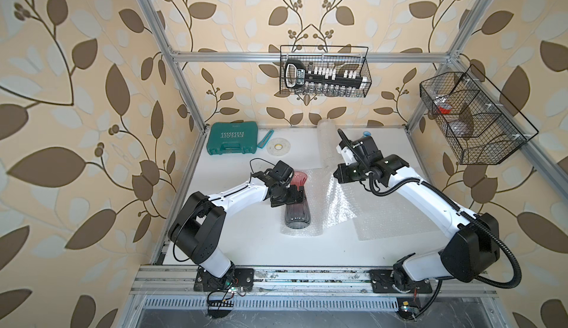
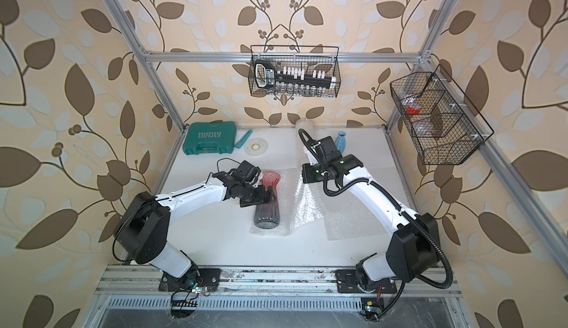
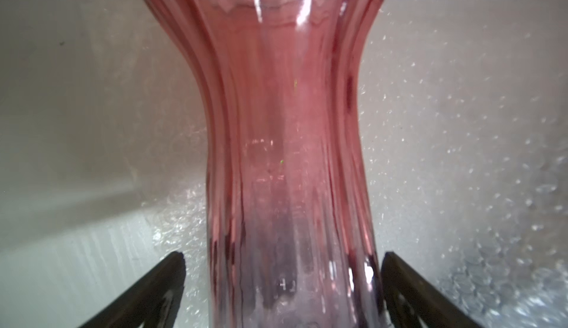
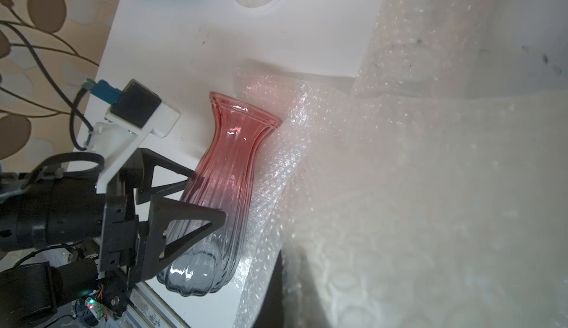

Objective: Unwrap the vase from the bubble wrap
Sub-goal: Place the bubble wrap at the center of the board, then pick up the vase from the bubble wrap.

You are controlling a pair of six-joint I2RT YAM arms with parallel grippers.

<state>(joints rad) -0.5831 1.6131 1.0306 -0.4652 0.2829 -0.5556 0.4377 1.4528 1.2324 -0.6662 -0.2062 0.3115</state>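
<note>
My right gripper keeps hold of the sheet for now, since the bubble wrap's raised edge slopes off the vase and the sheet would drop unspread if it opened. I should lower the gripper about 5 cm and move it about 1 cm back toward my base first, then let go of the sheet.
The vase is ribbed glass, pink at the mouth and grey at the base. It lies on its side on a sheet of bubble wrap in both top views. My left gripper is open and straddles the vase's middle. In the left wrist view the vase fills the gap between the two dark fingertips. My right gripper is shut on the raised edge of the bubble wrap to the right of the vase. One dark finger shows beside the sheet.
A second flat sheet of wrap lies front right. A wrap roll and a small blue vase stand at the back. A green tool case and a tape roll sit back left. Wire baskets hang above.
</note>
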